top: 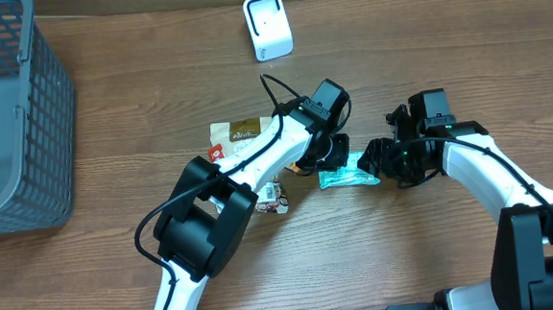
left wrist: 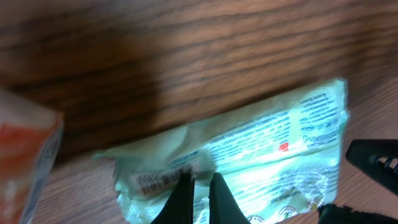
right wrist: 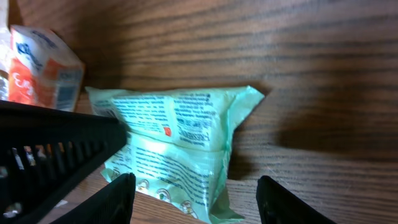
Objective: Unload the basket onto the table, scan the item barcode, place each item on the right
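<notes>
Next, my right gripper grabs the pale green packet by the end away from its barcode (left wrist: 326, 153), to leave the barcode (left wrist: 155, 182) uncovered to scan.
A pale green printed packet (top: 343, 177) lies between my two grippers near the table's middle. My left gripper (top: 339, 165) is shut, its tips (left wrist: 200, 180) pinched onto the packet (left wrist: 267, 143) right beside its barcode (left wrist: 155, 182). My right gripper (top: 373, 162) stands open around the packet's other end (right wrist: 180, 137), its fingers (right wrist: 196, 182) wide apart and clear of the film. The left gripper's black body hides the packet's left part in the right wrist view. A white scanner (top: 268, 26) stands at the back of the table.
A grey basket (top: 15, 123) fills the far left. A brown and white pouch (top: 242, 133) and a small wrapped item (top: 274, 198) lie under the left arm. An orange and white carton (right wrist: 43, 68) sits just beyond the packet.
</notes>
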